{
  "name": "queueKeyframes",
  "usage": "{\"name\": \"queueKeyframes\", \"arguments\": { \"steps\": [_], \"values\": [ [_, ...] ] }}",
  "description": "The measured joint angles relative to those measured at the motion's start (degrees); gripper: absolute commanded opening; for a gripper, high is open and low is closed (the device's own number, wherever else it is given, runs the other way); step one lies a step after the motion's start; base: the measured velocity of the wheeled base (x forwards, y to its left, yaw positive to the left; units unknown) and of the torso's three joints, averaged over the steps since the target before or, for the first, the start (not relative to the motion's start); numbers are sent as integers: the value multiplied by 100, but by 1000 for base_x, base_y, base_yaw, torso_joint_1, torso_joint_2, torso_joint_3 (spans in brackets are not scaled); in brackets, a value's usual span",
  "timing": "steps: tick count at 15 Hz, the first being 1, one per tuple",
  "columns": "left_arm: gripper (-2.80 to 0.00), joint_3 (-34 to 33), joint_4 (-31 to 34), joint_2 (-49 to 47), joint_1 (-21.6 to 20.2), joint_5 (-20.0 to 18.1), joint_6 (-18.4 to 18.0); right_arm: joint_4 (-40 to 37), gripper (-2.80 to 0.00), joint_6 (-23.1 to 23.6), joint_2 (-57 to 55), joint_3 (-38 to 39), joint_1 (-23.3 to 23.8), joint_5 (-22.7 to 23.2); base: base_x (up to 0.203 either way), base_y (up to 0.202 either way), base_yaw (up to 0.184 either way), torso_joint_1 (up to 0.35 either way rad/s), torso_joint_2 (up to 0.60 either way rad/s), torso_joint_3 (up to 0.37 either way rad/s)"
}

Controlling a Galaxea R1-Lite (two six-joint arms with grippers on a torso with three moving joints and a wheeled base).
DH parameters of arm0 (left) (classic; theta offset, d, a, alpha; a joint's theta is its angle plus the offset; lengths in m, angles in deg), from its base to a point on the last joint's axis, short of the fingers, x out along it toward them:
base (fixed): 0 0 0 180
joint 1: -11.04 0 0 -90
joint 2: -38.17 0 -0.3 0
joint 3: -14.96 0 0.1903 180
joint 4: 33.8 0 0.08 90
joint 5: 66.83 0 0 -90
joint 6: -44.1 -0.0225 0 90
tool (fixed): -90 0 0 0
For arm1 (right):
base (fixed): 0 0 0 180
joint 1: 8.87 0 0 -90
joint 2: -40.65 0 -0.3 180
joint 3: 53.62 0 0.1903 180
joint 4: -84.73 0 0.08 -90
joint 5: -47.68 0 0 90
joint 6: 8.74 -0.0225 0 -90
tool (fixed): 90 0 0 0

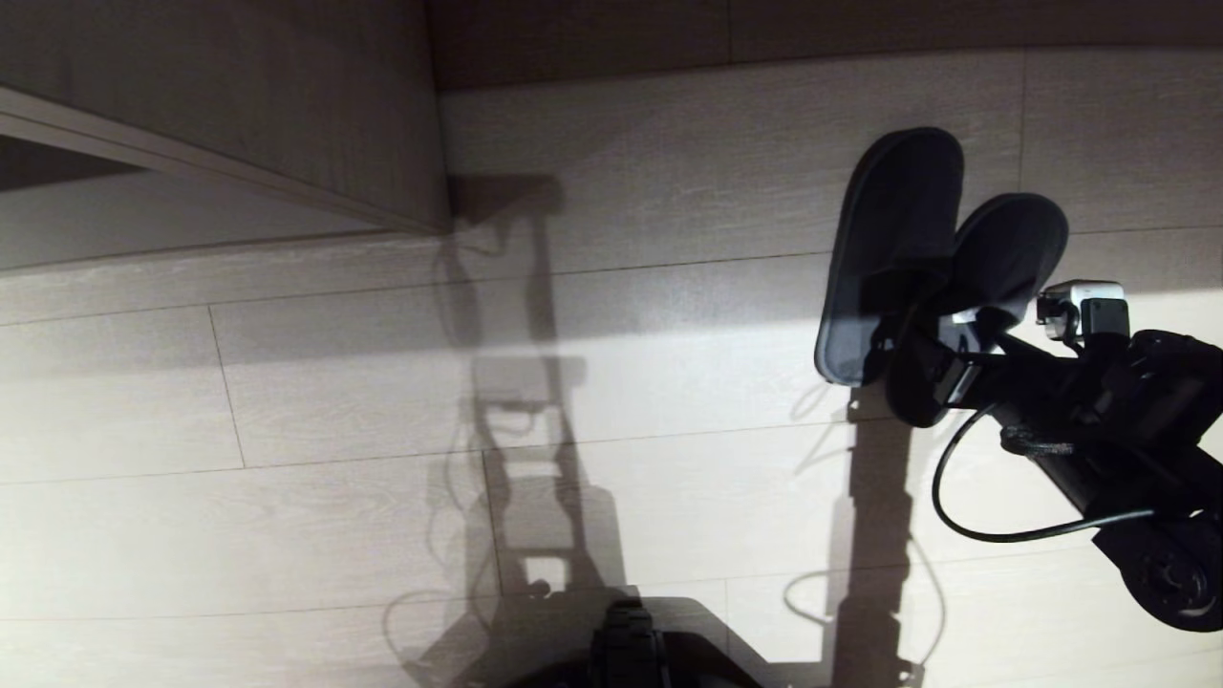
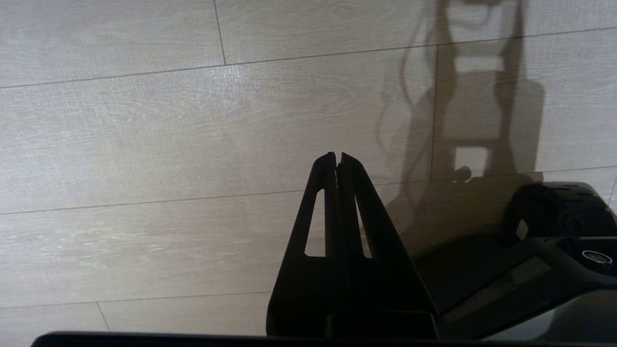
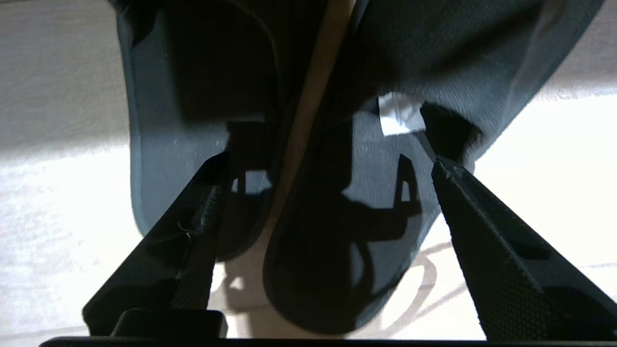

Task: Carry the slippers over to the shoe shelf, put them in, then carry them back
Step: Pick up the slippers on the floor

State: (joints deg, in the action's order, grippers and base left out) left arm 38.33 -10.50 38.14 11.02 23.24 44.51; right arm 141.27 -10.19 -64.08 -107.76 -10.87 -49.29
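My right gripper should next grab the slippers by their adjoining inner strap edges, to carry the pair together to the shoe shelf.
The two slippers lie side by side on the pale floor at the right of the head view, one point(image 1: 893, 220) to the left of the other point(image 1: 1013, 239). My right gripper point(image 1: 941, 349) is at their near ends. In the right wrist view it point(image 3: 328, 164) is open, jaws spread wide. One finger point(image 3: 202, 212) lies over the edge of one slipper point(image 3: 159, 144). The other finger point(image 3: 482, 226) is beside the second slipper point(image 3: 434, 48), which has a white tag point(image 3: 397, 113). My left gripper point(image 2: 337, 156) is shut and empty above bare floor. I cannot tell whether the shoe shelf is in view.
A pale wood cabinet point(image 1: 287, 105) fills the far left of the head view, its corner point(image 1: 435, 225) reaching toward the middle. A strip of shadowed floor point(image 1: 764, 38) runs along the far side. My own base point(image 1: 626, 650) shows at the near edge.
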Motion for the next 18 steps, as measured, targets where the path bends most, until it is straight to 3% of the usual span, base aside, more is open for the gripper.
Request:
{"name": "queueKeyframes", "arguments": {
  "steps": [10, 18],
  "values": [
    [-280, 0, 0, 0, -2, 0, 1, 230, 0, 9, -747, -1223, -68, 102, 0, 0, 0, 0, 0, 0],
    [-280, 0, 0, 0, 0, 0, -1, 311, 0, 25, -1143, -1782, -98, 136, 0, 0, 0, 0, 0, 0]
  ]
}}
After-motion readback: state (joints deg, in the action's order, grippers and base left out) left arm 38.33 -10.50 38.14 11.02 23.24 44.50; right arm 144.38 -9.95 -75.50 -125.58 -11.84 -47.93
